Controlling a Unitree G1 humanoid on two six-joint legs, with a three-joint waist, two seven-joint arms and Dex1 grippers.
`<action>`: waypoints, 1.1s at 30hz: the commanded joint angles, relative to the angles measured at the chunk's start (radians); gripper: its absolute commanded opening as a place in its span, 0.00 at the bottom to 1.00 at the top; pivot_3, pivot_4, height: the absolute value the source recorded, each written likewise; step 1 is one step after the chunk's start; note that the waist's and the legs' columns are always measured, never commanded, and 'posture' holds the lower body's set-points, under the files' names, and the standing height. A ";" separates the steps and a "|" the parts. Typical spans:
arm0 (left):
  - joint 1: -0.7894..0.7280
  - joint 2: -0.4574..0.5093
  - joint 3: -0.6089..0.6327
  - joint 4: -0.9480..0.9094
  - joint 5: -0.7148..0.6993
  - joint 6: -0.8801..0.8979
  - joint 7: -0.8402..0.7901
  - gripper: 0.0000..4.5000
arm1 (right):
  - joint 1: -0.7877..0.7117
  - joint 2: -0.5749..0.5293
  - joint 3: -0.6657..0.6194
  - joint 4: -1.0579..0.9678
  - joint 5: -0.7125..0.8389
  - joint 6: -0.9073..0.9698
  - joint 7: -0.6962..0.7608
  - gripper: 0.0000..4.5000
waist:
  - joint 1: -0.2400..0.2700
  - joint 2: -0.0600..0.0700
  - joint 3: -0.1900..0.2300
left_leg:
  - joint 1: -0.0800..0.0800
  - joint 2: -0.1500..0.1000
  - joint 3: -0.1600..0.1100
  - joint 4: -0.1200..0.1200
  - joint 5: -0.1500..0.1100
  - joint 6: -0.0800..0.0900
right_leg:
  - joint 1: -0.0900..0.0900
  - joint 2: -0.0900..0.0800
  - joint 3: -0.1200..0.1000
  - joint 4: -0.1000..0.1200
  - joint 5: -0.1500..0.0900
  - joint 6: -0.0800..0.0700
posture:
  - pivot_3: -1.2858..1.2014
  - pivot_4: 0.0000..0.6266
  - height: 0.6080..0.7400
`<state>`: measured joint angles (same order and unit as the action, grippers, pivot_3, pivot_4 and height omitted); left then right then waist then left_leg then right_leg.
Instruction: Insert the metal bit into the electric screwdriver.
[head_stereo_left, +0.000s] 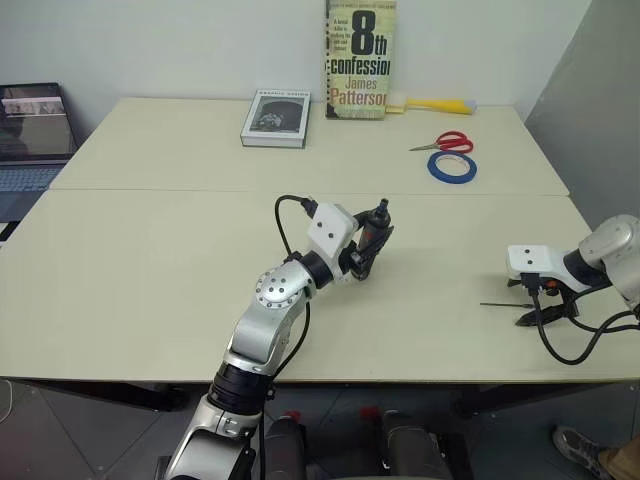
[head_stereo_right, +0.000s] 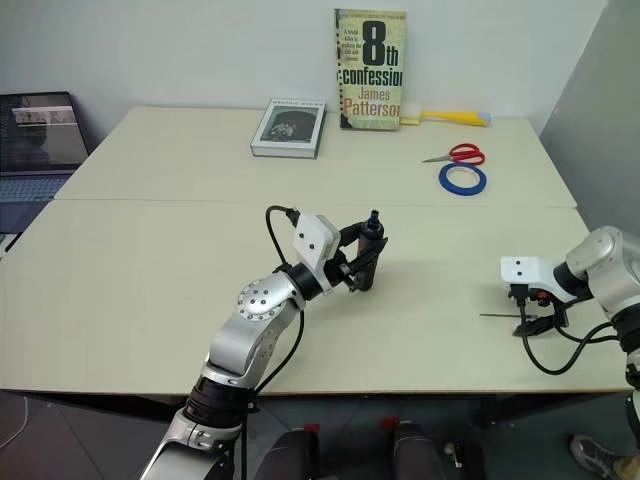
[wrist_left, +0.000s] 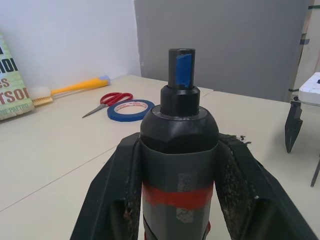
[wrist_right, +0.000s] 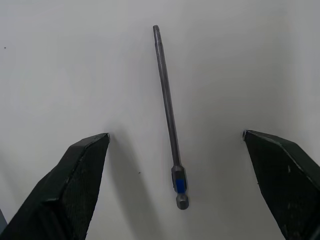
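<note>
My right gripper's fingers are on either side of the bit's body (head_stereo_left: 511, 305) (wrist_right: 171, 131), one meeting its own shadow, so it is now time to close on the metal bit.
My left gripper (head_stereo_left: 368, 248) is shut on the electric screwdriver (head_stereo_left: 378, 224), a black tool with a red band, and holds it upright above the middle of the table. In the left wrist view the screwdriver (wrist_left: 179, 150) stands between both pads, its blue-marked tip end free above them. The metal bit (head_stereo_left: 503, 304), a thin grey rod, lies flat on the table at the right. Just over it, my right gripper (head_stereo_left: 540, 314) points down and is open. In the right wrist view the bit (wrist_right: 169, 110) lies between the spread fingers (wrist_right: 82, 175), touching neither.
At the back of the table stand a paperback (head_stereo_left: 360, 60), a flat grey book (head_stereo_left: 275, 118), a yellow-handled brush (head_stereo_left: 435, 104), red scissors (head_stereo_left: 443, 143) and a blue tape roll (head_stereo_left: 452, 167). A laptop (head_stereo_left: 30, 135) sits at the far left. The table's right edge (head_stereo_left: 600, 235) runs close to my right gripper.
</note>
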<state>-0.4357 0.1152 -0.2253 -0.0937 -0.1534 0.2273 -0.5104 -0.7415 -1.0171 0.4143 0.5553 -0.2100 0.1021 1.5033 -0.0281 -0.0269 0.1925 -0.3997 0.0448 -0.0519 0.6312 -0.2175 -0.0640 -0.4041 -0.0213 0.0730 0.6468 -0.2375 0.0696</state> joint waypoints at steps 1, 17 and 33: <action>-0.007 -0.011 -0.004 -0.008 -0.002 -0.010 0.000 0.37 | -0.018 0.008 -0.013 0.025 -0.016 0.006 0.013 0.92 | 0.000 0.000 0.000 | 0.000 0.000 0.000 0.000 0.000 0.000 | 0.000 0.000 0.000 0.000 0.000 0.000 | 0.52 0.24 1.00; -0.015 -0.008 0.006 0.005 0.003 -0.017 -0.001 0.37 | 0.010 0.009 -0.002 0.011 -0.046 -0.010 0.025 0.11 | 0.000 0.000 0.000 | 0.000 0.000 0.000 0.000 0.000 0.000 | 0.000 0.000 0.000 0.000 0.001 -0.001 | 0.52 0.24 1.00; -0.029 0.001 0.019 0.025 0.003 -0.034 -0.002 0.37 | 0.018 0.004 -0.114 -0.103 0.071 0.093 0.059 0.00 | -0.002 0.000 0.000 | 0.000 0.000 -0.001 0.001 0.000 0.000 | 0.001 0.000 0.000 0.000 0.001 0.000 | 0.52 0.24 1.00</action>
<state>-0.4487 0.1159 -0.2084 -0.0647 -0.1531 0.2062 -0.5127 -0.7140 -1.0049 0.3673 0.5052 -0.2023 0.1590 1.5142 -0.0298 -0.0264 0.1922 -0.3994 0.0448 -0.0526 0.6317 -0.2174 -0.0640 -0.4036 -0.0212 0.0729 0.6472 -0.2365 0.0692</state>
